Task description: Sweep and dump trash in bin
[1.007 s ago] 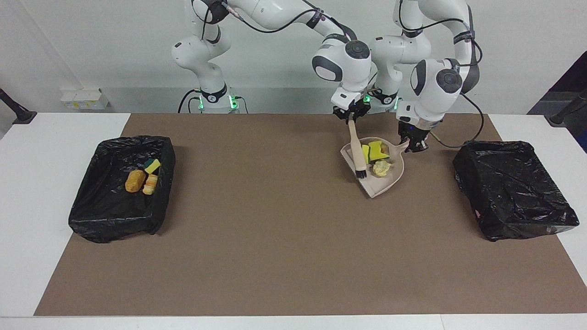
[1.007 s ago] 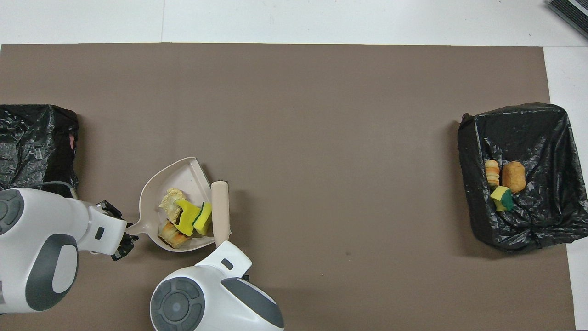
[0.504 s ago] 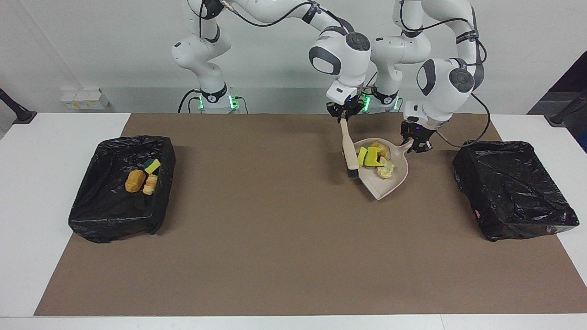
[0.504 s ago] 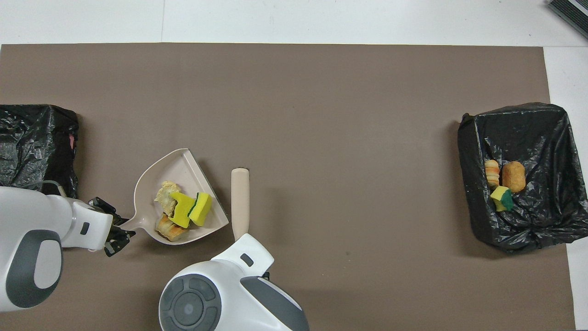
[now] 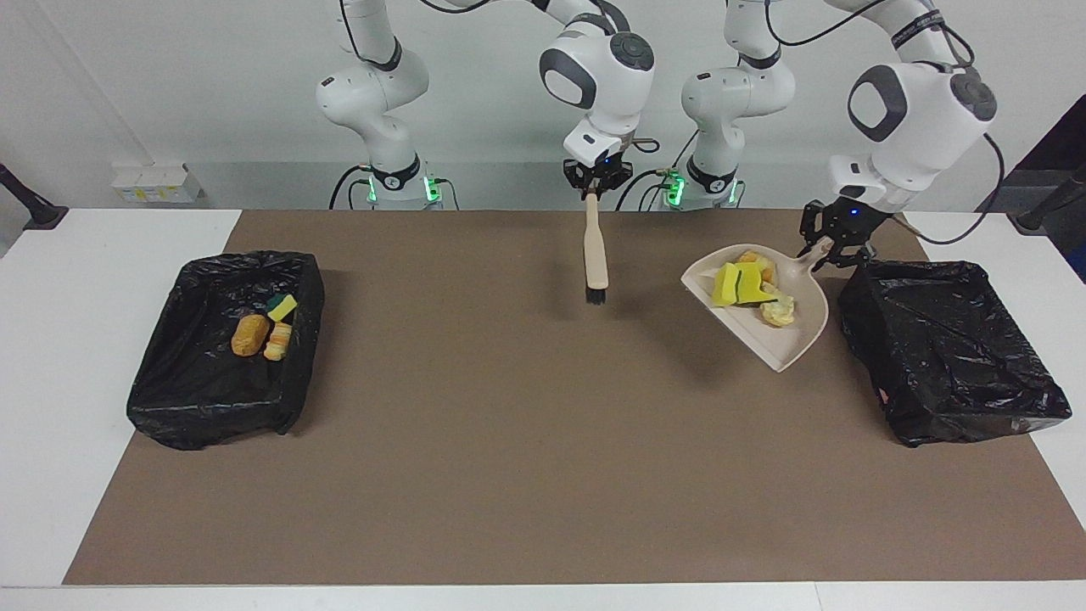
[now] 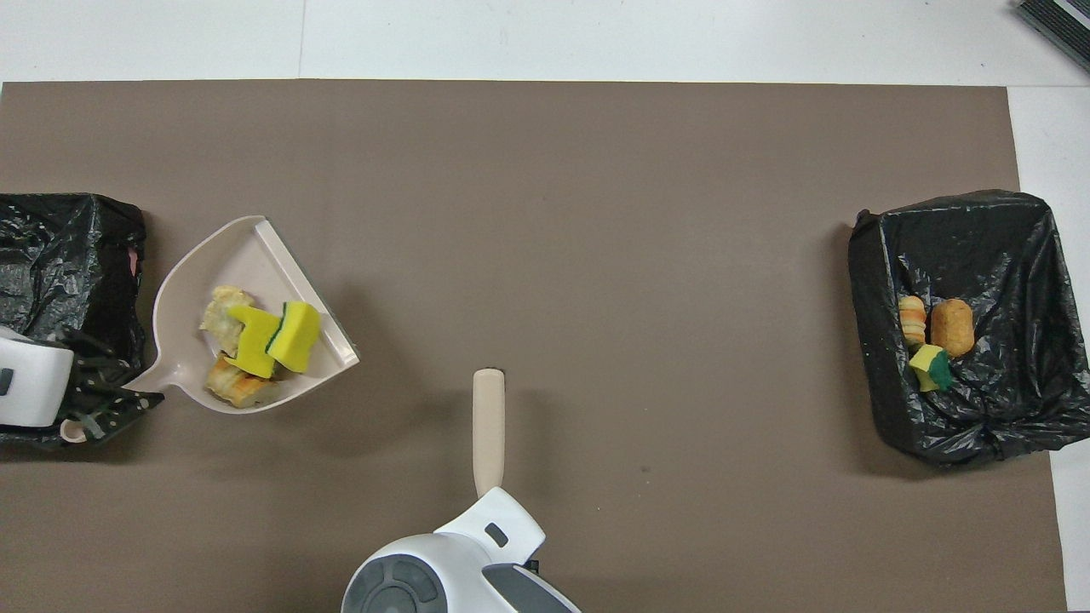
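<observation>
My right gripper should lower the beige brush (image 6: pixel 489 426) about 7 cm first, then let go. The brush hangs above the brown mat, its shadow apart beside it, and would drop if I opened now.
The beige dustpan (image 5: pixel 793 339) (image 6: pixel 247 255) hangs above the mat, right beside the black-lined bin (image 5: pixel 950 348) (image 6: pixel 60 255) at the left arm's end. It carries trash: yellow sponge chunks (image 5: pixel 735 283) (image 6: pixel 277 336) and tan bread-like lumps (image 5: pixel 777 311) (image 6: pixel 234 390). My left gripper (image 5: pixel 830 248) (image 6: pixel 106 402) is shut on the dustpan's handle, over that bin's rim. My right gripper (image 5: pixel 593 188) is shut on the top of a beige brush (image 5: pixel 596 255) (image 6: pixel 489 426), which hangs bristles down over the mat near the table's middle.
A second black-lined bin (image 5: pixel 204 390) (image 6: pixel 1005 255) stands at the right arm's end and holds a sponge chunk and two bread lumps (image 5: pixel 263 329) (image 6: pixel 932 334). A brown mat (image 5: pixel 509 441) covers the table between the two bins.
Both arms rose. The left gripper carried the loaded dustpan up and toward the left arm's bin. The right gripper drew the brush away from the pan toward the table's middle.
</observation>
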Available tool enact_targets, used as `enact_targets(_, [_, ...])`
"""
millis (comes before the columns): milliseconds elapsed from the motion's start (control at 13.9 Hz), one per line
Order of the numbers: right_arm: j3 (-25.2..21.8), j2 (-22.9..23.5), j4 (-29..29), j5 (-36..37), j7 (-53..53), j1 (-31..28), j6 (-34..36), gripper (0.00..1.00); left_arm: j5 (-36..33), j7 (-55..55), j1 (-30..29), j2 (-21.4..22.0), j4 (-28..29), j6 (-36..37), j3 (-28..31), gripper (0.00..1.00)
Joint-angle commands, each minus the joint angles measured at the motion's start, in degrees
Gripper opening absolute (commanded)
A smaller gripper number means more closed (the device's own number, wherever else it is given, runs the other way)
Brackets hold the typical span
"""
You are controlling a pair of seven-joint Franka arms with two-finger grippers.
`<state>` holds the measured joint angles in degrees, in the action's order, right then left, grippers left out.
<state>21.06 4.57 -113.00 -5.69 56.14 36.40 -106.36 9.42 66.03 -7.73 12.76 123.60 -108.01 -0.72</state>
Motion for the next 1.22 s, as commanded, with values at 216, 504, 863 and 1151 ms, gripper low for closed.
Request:
enact_targets(216, [0.3,-2.5,-10.1,-3.2,-2.1,1.4,-9.0,0.0,0.5,0.2,-10.1,-11.2,-19.9,5.7,-0.3,0.0])
enact_targets(504, [0.3,-0.5,-10.8,-5.8,-3.1,1.6,-12.4,0.0,-4.0,-0.1,-13.3,-17.3,-27.7,4.0,-0.2,0.0])
enact_targets(863, [0.3,1.4,-10.7,-5.8,-3.6,1.5,-13.6,0.07,-14.0,4.7,-20.0,-26.8,-38.7,3.9,-0.2,0.0])
enact_targets(1151, [0.2,2.9,-8.4,-5.8,-3.5,0.8,-12.9,0.44,-23.6,15.3,-23.9,-27.4,-39.4,1.2,-0.2,0.0])
